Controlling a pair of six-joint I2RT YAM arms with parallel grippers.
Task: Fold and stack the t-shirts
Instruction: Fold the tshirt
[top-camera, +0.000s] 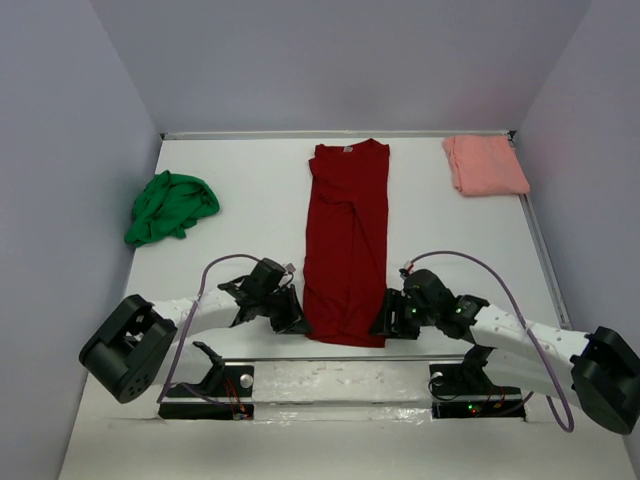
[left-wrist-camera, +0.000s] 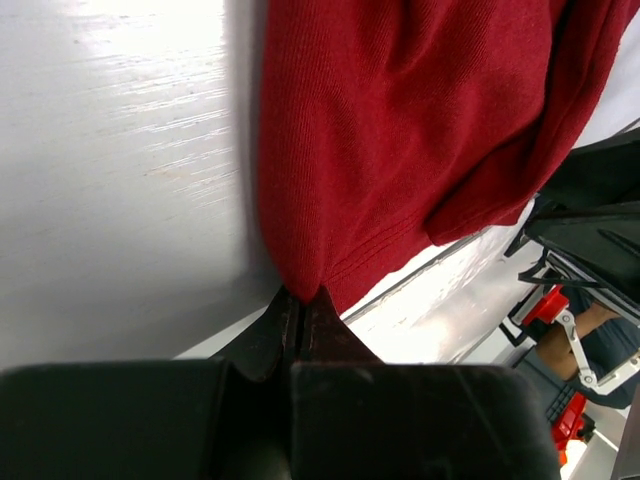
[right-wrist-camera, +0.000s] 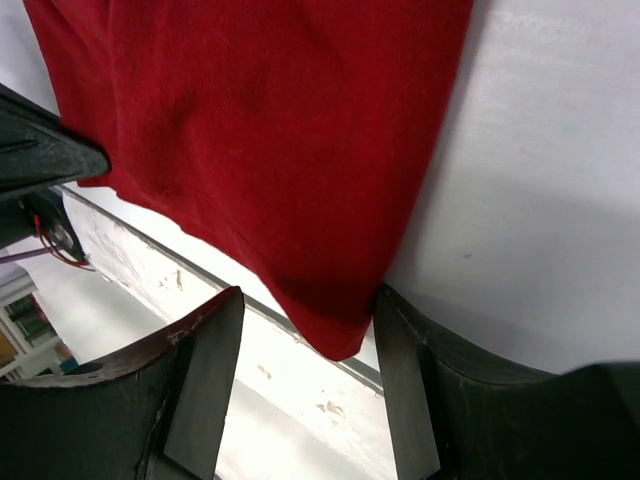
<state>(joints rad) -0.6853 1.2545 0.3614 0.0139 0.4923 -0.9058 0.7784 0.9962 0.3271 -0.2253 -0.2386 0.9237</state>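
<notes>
My right gripper grabs the dark red t-shirt (top-camera: 345, 240) by its free near hem corner (top-camera: 379, 339) next, matching my left gripper, to fold the hem toward the collar.
The dark red t-shirt (top-camera: 345, 240) lies folded into a long strip down the middle of the table, collar at the far end. My left gripper (top-camera: 299, 324) is shut on the shirt's near left corner (left-wrist-camera: 300, 280), the cloth pinched between its tips (left-wrist-camera: 300, 297). At the near right corner (right-wrist-camera: 340, 335), my right gripper (top-camera: 384, 322) stands open with the corner between its fingers (right-wrist-camera: 305, 305); the right finger touches the hem. A bright green t-shirt (top-camera: 170, 207) lies crumpled at the left. A salmon pink t-shirt (top-camera: 485, 163) lies folded at the far right corner.
Grey walls close the table on the left, back and right. A metal strip (top-camera: 330, 358) runs along the near edge just in front of the red shirt's hem. Both arm bases (top-camera: 205, 385) sit below that strip.
</notes>
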